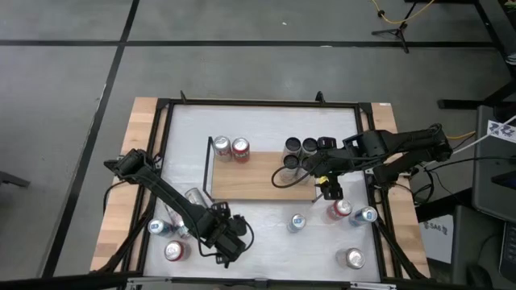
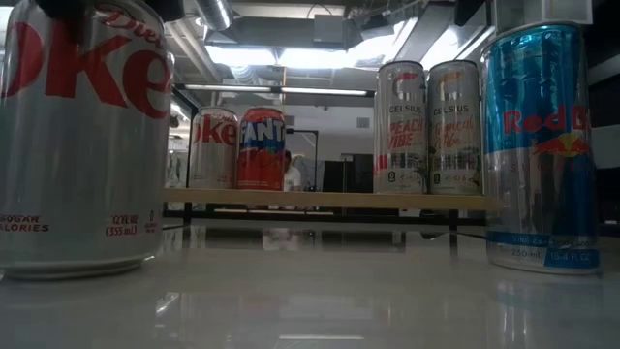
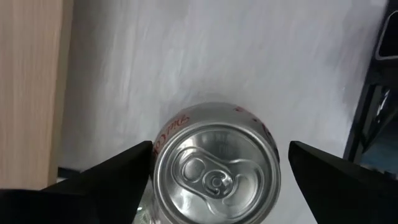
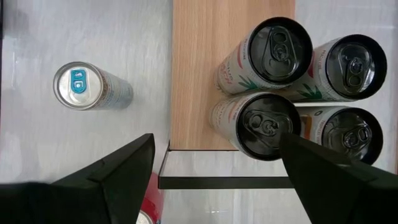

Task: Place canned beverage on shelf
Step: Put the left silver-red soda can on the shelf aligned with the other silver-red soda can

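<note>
My left gripper should close on the Diet Coke can now. My fingers are on either side of the Diet Coke can's rim, so they would catch the can.
A silver Diet Coke can (image 3: pixel 214 168) stands upright on the white tabletop, near its front edge; it looms large at the left of the low view (image 2: pixel 82 145). My left gripper (image 3: pixel 221 146) points down over it, open. Its fingers (image 3: pixel 112 177) stand on either side of the can's top, apart from it. In the high view this gripper (image 1: pixel 224 239) hides the can. The shelf (image 1: pixel 262 177) is a wooden board at mid-table, with two cans (image 1: pixel 230 148) at its far left and several dark-topped cans (image 1: pixel 302 155) at its far right. My right gripper (image 1: pixel 330 191) hangs open above the shelf's near right corner.
Loose cans stand on the table: a slim blue-topped one (image 4: pixel 84 87), a red one (image 1: pixel 342 209), a blue one (image 1: pixel 365 215), a silver one (image 1: pixel 353 258), and more at the near left (image 1: pixel 165 238). A black rail (image 4: pixel 224 182) bounds the shelf's right end. A black frame (image 1: pixel 266 103) rims the table.
</note>
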Motion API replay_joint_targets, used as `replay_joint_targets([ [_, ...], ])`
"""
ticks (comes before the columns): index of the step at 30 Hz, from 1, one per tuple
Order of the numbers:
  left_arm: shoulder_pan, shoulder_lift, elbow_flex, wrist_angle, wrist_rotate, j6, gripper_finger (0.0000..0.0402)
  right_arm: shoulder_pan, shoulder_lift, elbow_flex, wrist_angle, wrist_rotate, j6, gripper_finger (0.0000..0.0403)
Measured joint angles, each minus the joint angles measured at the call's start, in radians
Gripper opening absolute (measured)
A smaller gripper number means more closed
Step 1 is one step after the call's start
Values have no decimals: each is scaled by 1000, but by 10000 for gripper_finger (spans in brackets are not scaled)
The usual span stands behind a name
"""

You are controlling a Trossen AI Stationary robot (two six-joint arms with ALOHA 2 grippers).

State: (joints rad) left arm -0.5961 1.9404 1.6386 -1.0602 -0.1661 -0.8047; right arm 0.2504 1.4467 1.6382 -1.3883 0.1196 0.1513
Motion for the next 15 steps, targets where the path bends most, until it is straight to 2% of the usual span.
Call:
replay_joint_targets([
  [6, 0, 0, 0, 6, 18, 0, 354, 0, 0, 0, 0, 0, 0, 341],
  [15, 0, -1, 0, 7, 31, 2, 306, 0, 0, 0, 0, 0, 0, 341],
])
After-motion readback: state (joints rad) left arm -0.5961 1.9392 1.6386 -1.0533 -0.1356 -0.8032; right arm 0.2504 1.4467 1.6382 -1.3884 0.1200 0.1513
